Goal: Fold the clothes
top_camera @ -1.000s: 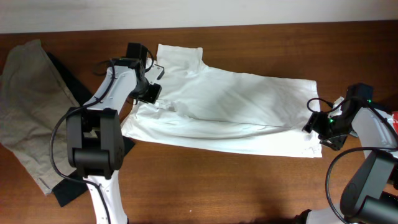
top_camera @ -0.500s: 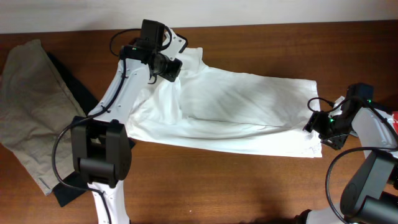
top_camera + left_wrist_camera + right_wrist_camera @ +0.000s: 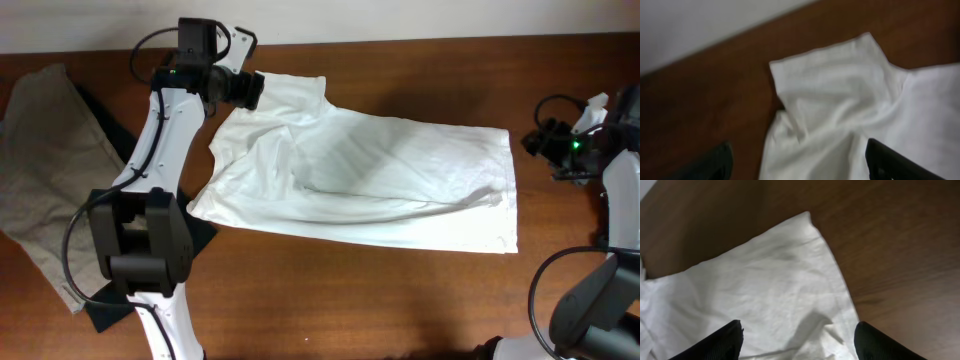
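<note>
The white T-shirt needs its far side folded over, so my right gripper will reach it and grip its far corner. Its near edge will stay flat.
The clothes, one white T-shirt (image 3: 400, 170), lie spread across the middle of the wooden table, with the left part bunched and folded inward. My left gripper (image 3: 248, 90) hovers over the shirt's far-left corner. In the left wrist view it (image 3: 800, 167) is open, with only rumpled white fabric (image 3: 840, 100) below the gap. My right gripper (image 3: 540, 140) is off the shirt's right edge, above bare wood. In the right wrist view it (image 3: 797, 345) is open and empty, raised over the shirt's right end (image 3: 765, 290), whose corner points away.
A wrinkled khaki garment (image 3: 45, 170) lies at the table's left end on top of a black garment (image 3: 110, 300). A pale wall (image 3: 400, 20) runs along the back edge. Bare wood (image 3: 400, 300) shows in front of the shirt.
My left gripper carried the shirt's left part toward the back edge, then opened and let it go. My right gripper rose off the right hem and moved back and to the right.
</note>
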You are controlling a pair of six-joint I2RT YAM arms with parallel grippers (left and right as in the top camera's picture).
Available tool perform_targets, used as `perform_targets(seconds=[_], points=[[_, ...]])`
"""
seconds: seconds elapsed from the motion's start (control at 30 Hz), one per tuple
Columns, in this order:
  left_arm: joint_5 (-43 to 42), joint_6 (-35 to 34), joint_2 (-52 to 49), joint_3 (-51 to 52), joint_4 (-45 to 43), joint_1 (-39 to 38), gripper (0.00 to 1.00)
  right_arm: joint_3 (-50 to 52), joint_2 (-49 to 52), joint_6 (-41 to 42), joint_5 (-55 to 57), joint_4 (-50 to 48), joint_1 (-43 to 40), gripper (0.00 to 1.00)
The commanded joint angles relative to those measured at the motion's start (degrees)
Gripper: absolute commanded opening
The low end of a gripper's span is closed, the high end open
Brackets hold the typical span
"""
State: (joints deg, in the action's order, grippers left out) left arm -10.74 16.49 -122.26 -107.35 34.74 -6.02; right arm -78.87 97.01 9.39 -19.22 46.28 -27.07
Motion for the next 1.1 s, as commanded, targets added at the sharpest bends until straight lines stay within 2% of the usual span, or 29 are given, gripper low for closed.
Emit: perform_targets(seconds=[0.0, 0.1, 0.23, 0.33, 0.43, 0.5, 0.53, 0.57, 0.6, 0.63, 0.67, 0.77, 0.8, 0.83, 0.87, 1.0, 1.03, 1.07], points=[[-2.5, -2.1, -3.6, -1.3, -2.3, 0.0, 0.8, -1.0, -0.3, -1.2, -1.4, -0.2, 1.6, 0.75], [-3.4, -2.3, -5.5, -1.9, -2.1, 0.2, 0.8, -1.0, -0.3, -0.9, -1.4, 0.3, 1.6, 0.75], [-7.1, -2.5, -15.0, -8.0, -4.1, 0.8, 0.8, -1.0, -0.2, -1.0, -1.4, 1.9, 1.6, 0.76], [-7.0, -2.5, -18.7, -8.3, -10.1, 0.8, 0.8, -1.0, -0.2, -1.0, -1.4, 2.2, 1.6, 0.76], [-7.1, -3.8, -22.2, -8.3, -11.3, 0.4, 0.79, -0.9, -0.2, -1.0, -1.4, 2.4, 1.6, 0.76], [-7.1, -3.8, -22.8, -8.3, -13.8, 0.2, 0.75, -0.9, -0.2, -1.0, -1.3, 2.9, 1.6, 0.76], [-7.1, -3.8, -22.9, -8.3, -15.5, -0.2, 0.69, -0.9, -0.2, -1.0, -1.3, 2.9, 1.6, 0.76], [-7.6, -3.9, -22.9, -8.3, -16.8, -0.5, 0.55, -0.9, -0.2, -1.0, -1.1, 2.9, 1.6, 0.76], [-10.3, -4.5, -22.9, -8.3, -17.9, -0.5, 0.32, -0.9, -0.2, -1.0, -1.1, 3.0, 1.6, 0.76], [-13.2, -5.7, -22.9, -8.3, -18.9, -0.4, 0.14, -0.9, -0.2, -1.0, -1.1, 2.8, 1.6, 0.76], [-15.0, -5.8, -22.8, -8.7, -19.1, -0.4, 0.0, -0.9, -0.2, -1.0, -0.9, 2.7, 1.6, 0.76], [-13.7, -6.6, -21.5, -10.0, -18.2, -0.4, 0.0, -0.9, -0.1, -1.0, 1.9, 2.4, 1.6, 0.77], [-10.1, -6.6, -21.4, -10.0, -18.2, -0.4, 0.12, -0.9, -0.1, -1.0, 1.9, 2.4, 1.6, 0.77], [-3.1, -6.6, -21.7, -9.9, -18.0, -0.4, 0.45, -0.9, -0.1, -1.0, 1.9, 3.0, 1.6, 0.77], [-1.5, -6.6, -22.1, -9.9, -18.2, -0.4, 0.51, -0.8, -0.1, -1.0, 1.9, 3.3, 1.6, 0.77], [-2.1, -6.6, -26.6, -9.9, -19.3, -1.0, 0.54, -0.8, -0.1, -1.0, 1.9, 6.1, 1.6, 0.77], [-2.1, -6.6, -26.7, -9.9, -19.3, -1.1, 0.5, -0.8, -0.1, -1.0, 1.9, 6.5, 1.6, 0.77], [-2.1, -6.6, -26.7, -9.9, -19.0, -1.2, 0.42, -0.8, -0.1, -1.0, 1.9, 6.5, 1.6, 0.76]])
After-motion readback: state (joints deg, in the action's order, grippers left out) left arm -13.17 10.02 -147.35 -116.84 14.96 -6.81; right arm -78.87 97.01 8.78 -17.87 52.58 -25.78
